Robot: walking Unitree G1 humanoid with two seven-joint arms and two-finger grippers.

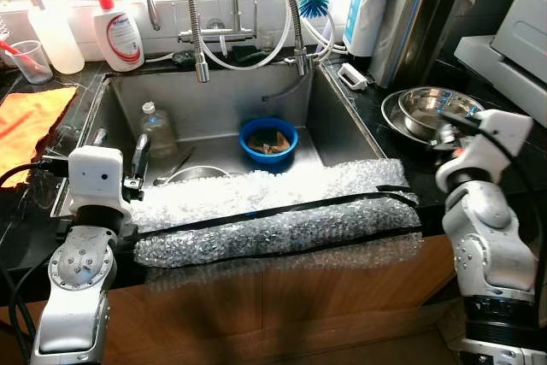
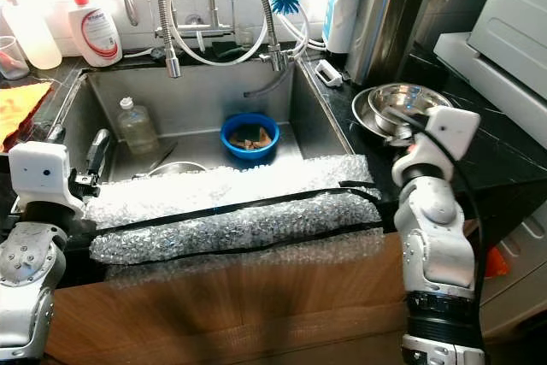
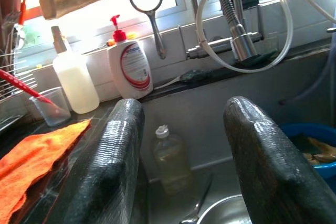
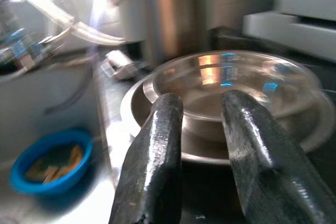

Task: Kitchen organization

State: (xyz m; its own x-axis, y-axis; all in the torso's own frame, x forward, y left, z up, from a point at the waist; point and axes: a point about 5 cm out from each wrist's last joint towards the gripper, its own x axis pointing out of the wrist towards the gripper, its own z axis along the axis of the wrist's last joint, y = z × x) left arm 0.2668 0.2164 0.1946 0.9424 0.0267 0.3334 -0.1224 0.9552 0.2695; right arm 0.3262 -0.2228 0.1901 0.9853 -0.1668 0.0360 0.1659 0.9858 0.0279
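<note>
My right gripper will next grab the shiny steel bowl by its exposed upper rim (image 1: 414,120). The steel bowl sits nested inside a wider bowl (image 1: 394,117).
A blue bowl (image 1: 268,138) holding food scraps sits in the steel sink (image 1: 222,96), with a clear plastic bottle (image 1: 156,130) upright to its left. The rim of a steel bowl (image 1: 192,175) shows at the sink's front. My left gripper (image 3: 184,114) hovers open at the sink's front left corner, pointing toward the bottle (image 3: 170,156), with nothing between its fingers. Two nested steel bowls (image 1: 432,108) rest on the black counter right of the sink. My right gripper (image 4: 202,103) is just in front of their rim (image 4: 236,77), open by a narrow gap and holding nothing.
Bubble wrap (image 1: 273,211) covers the sink's front edge. A spring faucet (image 1: 201,32) arches over the basin. A soap dispenser (image 1: 120,36), white bottle (image 1: 53,32) and cup (image 1: 30,61) stand back left beside an orange cloth (image 1: 30,121). A tall steel canister (image 1: 419,19) stands back right.
</note>
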